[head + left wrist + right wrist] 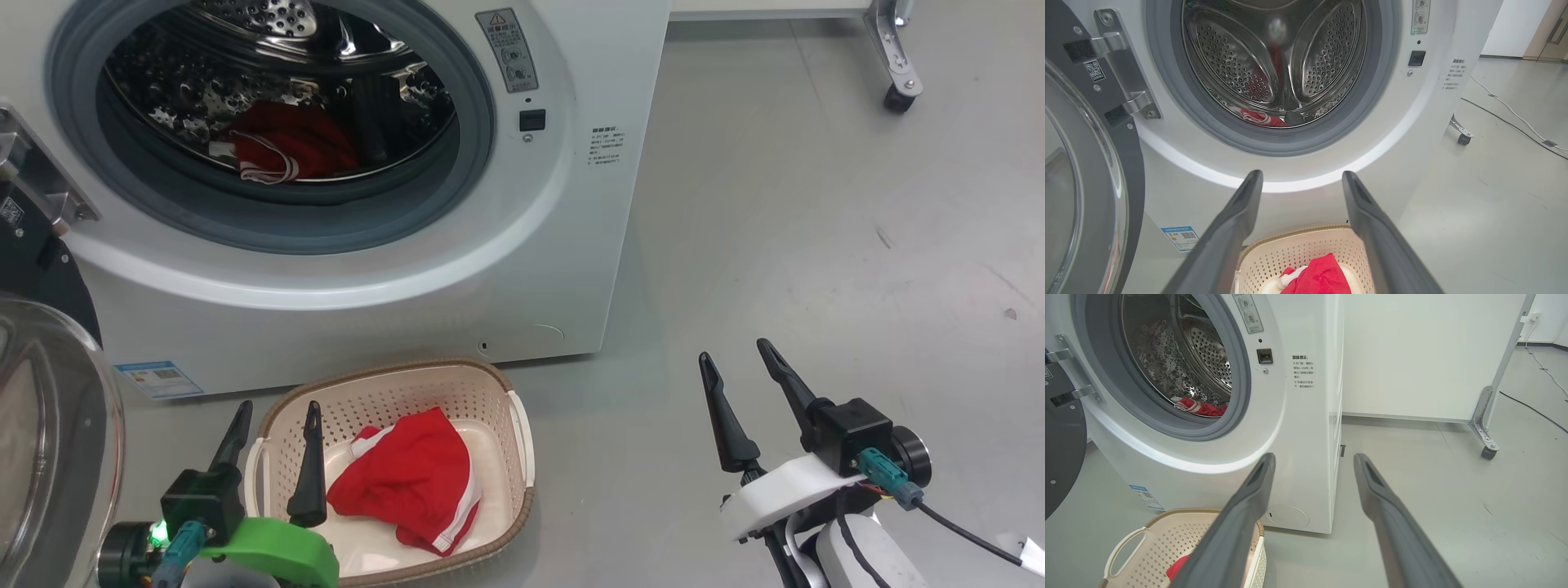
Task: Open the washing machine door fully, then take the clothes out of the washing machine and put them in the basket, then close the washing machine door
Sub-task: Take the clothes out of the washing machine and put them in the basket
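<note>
The left gripper will next grip the clothes by their white-striped hem [271, 165] to take them out, as it bunches up at the drum's rim while the red cloth [315, 135] lies slack behind.
The white washing machine [457, 269] stands with its door [49, 425] swung wide to the left. Red clothes [286, 147] with white trim lie low in the steel drum, also seen in the left wrist view as clothes [1259, 118] and in the right wrist view as clothes [1202, 408]. More red clothes [408, 482] lie in the cream basket [498, 392] on the floor before the machine. My left gripper [277, 416] hovers open over the basket's left end, empty. My right gripper [735, 359] hangs open over bare floor to the right, empty.
A white panel on a caster foot [898, 82] stands at the back right. A cable [1515, 118] runs across the grey floor to the right of the machine. The open door [1081, 183] juts out at the left.
</note>
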### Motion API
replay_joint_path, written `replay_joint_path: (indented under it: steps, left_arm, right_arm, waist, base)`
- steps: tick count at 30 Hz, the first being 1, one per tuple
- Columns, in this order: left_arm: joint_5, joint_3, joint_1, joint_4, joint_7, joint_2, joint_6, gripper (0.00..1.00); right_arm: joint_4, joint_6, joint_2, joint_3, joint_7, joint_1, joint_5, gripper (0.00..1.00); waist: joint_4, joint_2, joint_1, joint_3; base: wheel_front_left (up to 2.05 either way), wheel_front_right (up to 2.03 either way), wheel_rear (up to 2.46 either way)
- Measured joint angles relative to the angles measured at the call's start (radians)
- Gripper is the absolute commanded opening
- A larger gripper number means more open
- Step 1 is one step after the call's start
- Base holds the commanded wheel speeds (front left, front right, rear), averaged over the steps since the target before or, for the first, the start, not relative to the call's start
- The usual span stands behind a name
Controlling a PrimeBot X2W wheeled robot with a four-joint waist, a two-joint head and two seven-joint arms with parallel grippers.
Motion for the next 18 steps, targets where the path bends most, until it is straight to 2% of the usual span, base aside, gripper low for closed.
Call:
replay_joint_path:
  steps: [8, 18]
  left_arm:
    - [0.000, -0.005, -0.058, 0.000, 0.035, 0.007, -0.002, 1.00]
    - [0.000, 0.013, -0.263, 0.061, 0.082, 0.032, -0.011, 1.00]
  right_arm:
    - [-0.032, 0.000, 0.000, 0.011, 0.000, -0.047, -0.007, 1.00]
    - [-0.073, 0.008, -0.001, 0.049, 0.000, -0.137, -0.005, 1.00]
  waist:
    - [-0.012, 0.0000, 0.0000, 0.077]
    - [-0.044, 0.0000, 0.0001, 0.205]
  base:
    - [0.00, 0.00, 0.00]
    - [0.00, 0.00, 0.00]
